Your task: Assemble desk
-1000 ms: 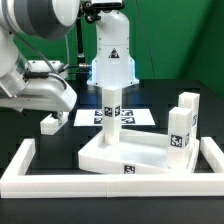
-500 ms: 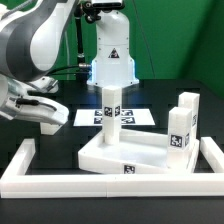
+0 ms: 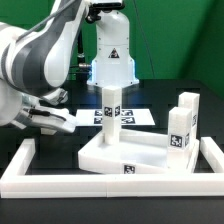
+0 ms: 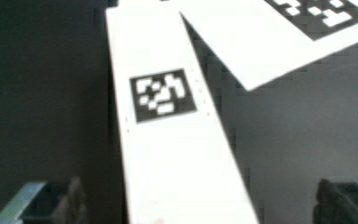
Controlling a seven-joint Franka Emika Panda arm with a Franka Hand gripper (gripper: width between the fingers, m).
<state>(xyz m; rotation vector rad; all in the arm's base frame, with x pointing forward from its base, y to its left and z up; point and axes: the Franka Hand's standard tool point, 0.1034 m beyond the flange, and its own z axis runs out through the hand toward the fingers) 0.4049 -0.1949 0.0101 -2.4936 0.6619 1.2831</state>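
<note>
In the wrist view my fingertips reach down on both sides of the flat leg's body, so it is now time to close on the leg's body.
The white tabletop (image 3: 130,150) lies upside down in the middle of the table. One white leg (image 3: 112,105) stands upright on its far corner, and two more legs (image 3: 180,127) stand at its right end. In the wrist view a fourth leg (image 4: 167,130) lies flat on the black table, with a square tag facing up. My gripper (image 4: 197,200) is open, with one finger on each side of this leg and gaps on both sides. In the exterior view my gripper (image 3: 48,115) is low at the left, and the arm hides the lying leg.
The marker board (image 3: 130,117) lies behind the tabletop, and its corner shows in the wrist view (image 4: 274,40). A low white fence (image 3: 22,160) borders the work area at the front and sides. A white device (image 3: 112,55) stands at the back.
The arm has swung down and forward at the exterior view's left. It now covers the loose leg that lay in sight there a second ago. The tabletop and standing legs have not moved.
</note>
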